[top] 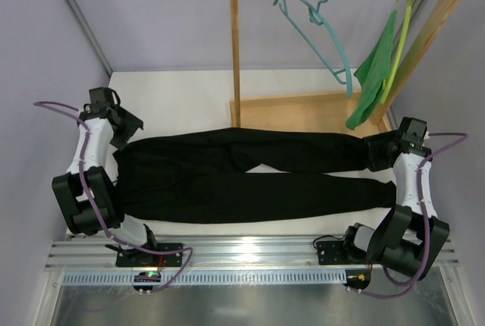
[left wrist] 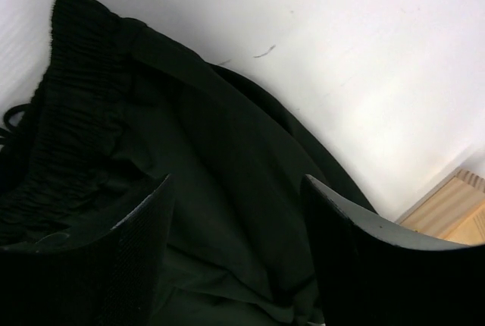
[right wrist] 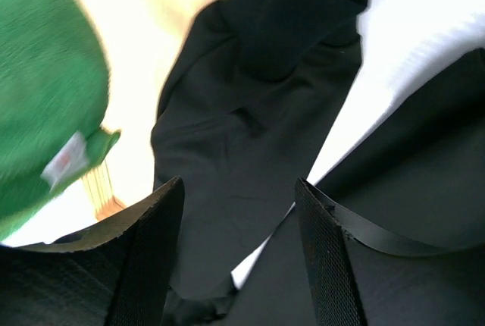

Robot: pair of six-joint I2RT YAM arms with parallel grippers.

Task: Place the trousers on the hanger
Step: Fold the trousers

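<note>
I will next grab the trouser leg nearest the rack (right wrist: pixel 294 32) by its end with my right gripper. Then I can lay it over the other leg for hanging.
The black trousers (top: pixel 227 189) lie flat across the white table, waist at the left and leg ends at the right. My left gripper (top: pixel 127 136) hovers at the waist end. In the left wrist view this gripper (left wrist: pixel 239 193) is open over the elastic waistband (left wrist: pixel 76 114), with loose fabric below it. My right gripper (top: pixel 379 152) is at the leg ends. In the right wrist view it (right wrist: pixel 239 193) is open above the two legs (right wrist: pixel 250 114), pinching nothing. The teal hanger (top: pixel 318 26) hangs by its hook from the wooden rail, bare.
A wooden rack (top: pixel 303 110) stands at the back right, its base board just behind the trousers. A green cloth (top: pixel 375 76) hangs from a yellow-green hanger (top: pixel 402 38) on the same rail, close above my right gripper. Grey walls flank the table.
</note>
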